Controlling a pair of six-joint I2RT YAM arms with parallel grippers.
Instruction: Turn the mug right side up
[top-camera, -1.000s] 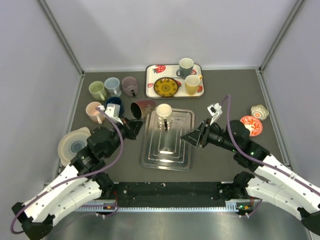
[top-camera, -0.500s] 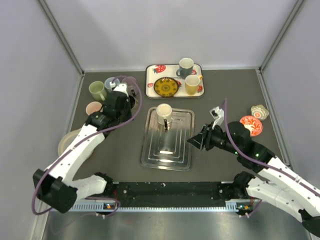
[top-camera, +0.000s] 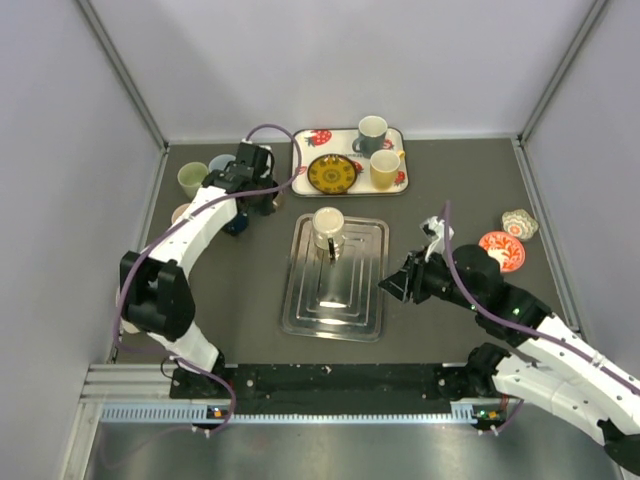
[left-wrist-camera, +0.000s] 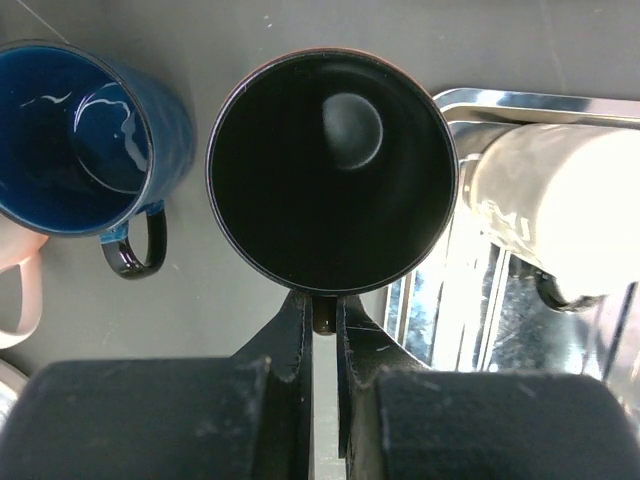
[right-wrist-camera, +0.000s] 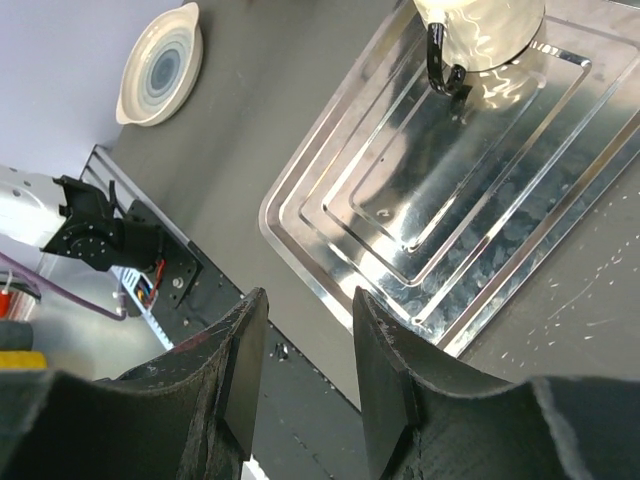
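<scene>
The dark mug is above the table near the steel tray (top-camera: 335, 300) and would drop if the left gripper opened now, so the left gripper needs to keep holding the mug, lower it about 7 cm and move it about 4 cm to the left before letting go.
In the left wrist view a dark mug (left-wrist-camera: 330, 170) faces me mouth-up, its black inside showing. My left gripper (left-wrist-camera: 322, 322) is shut on its thin handle. From above, the left gripper (top-camera: 258, 198) sits at the back left, covering that mug. A blue mug (left-wrist-camera: 85, 140) stands just left of it. A cream mug (top-camera: 328, 225) stands upside down on the steel tray (top-camera: 335, 300). My right gripper (top-camera: 392, 286) hovers open off the tray's right edge, and the right gripper (right-wrist-camera: 310, 370) has nothing between its fingers.
A patterned tray (top-camera: 300, 178) at the back holds two mugs and a yellow plate (top-camera: 331, 173). A green mug (top-camera: 193, 180) stands at the back left, a pink mug (left-wrist-camera: 15, 290) beside the blue one. A red bowl (top-camera: 500, 250) lies far right, a ringed plate (right-wrist-camera: 160, 65) front left.
The left arm has swung from the front left toward the back with the dark mug, which it earlier held sideways by the steel tray. The right gripper drew back slightly.
</scene>
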